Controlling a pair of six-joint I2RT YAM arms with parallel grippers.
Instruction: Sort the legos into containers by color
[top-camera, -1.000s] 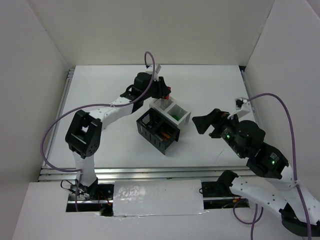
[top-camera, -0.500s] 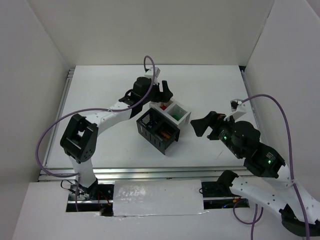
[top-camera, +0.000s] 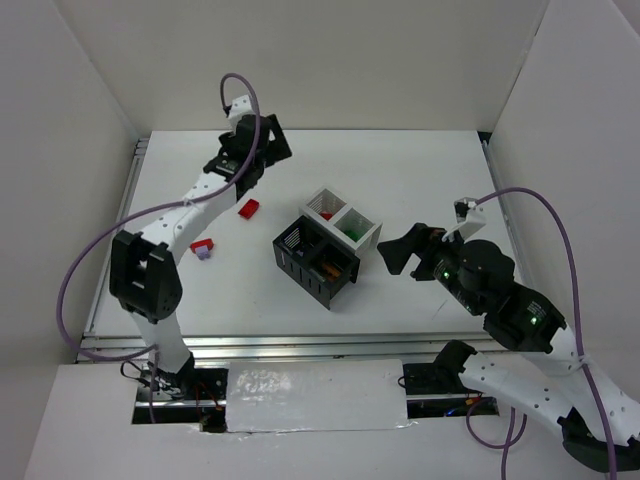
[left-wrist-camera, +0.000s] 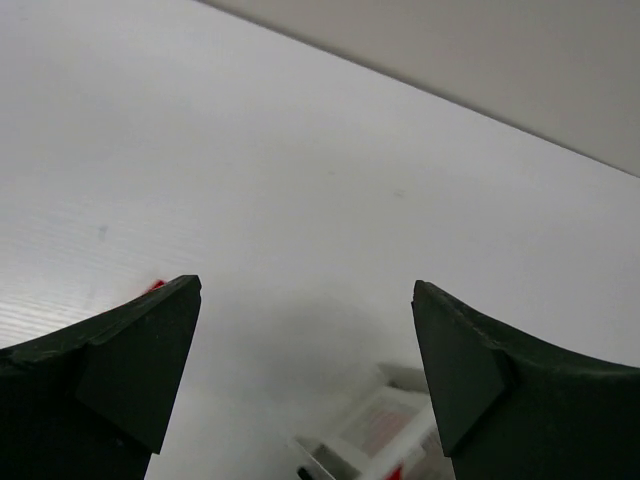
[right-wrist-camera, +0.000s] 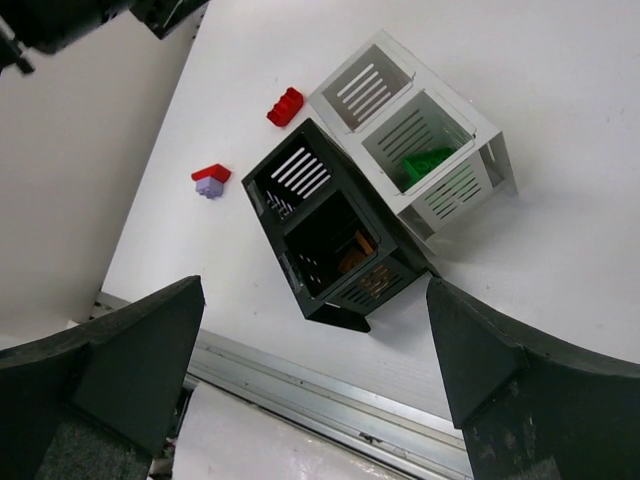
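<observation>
The loose red lego needs to be grabbed next by its long sides with my left gripper. Its ends then stay free to go into the white bin.
The containers form a 2x2 cluster mid-table: two white bins (top-camera: 342, 218) (right-wrist-camera: 420, 125) and two black bins (top-camera: 314, 262) (right-wrist-camera: 325, 235). One white bin holds a green lego (top-camera: 352, 232) (right-wrist-camera: 425, 163), the other a red lego (top-camera: 325, 213). An orange-brown lego (right-wrist-camera: 356, 255) lies in a black bin. On the table to the left lie a loose red lego (top-camera: 248, 208) (right-wrist-camera: 285, 106) and a red lego beside a light purple one (top-camera: 203, 249) (right-wrist-camera: 211, 180). My left gripper (top-camera: 272, 140) (left-wrist-camera: 307, 290) hangs open and empty over the far left. My right gripper (top-camera: 398, 250) (right-wrist-camera: 315, 290) is open and empty, right of the bins.
White walls stand on three sides of the table. A metal rail (top-camera: 300, 345) (right-wrist-camera: 330, 405) runs along the near edge, and another down the left edge (top-camera: 125, 215). Purple cables loop off both arms.
My left gripper opened above the white bin, leaving a red lego in it, then swung up and left to the far side. The right arm barely shifted.
</observation>
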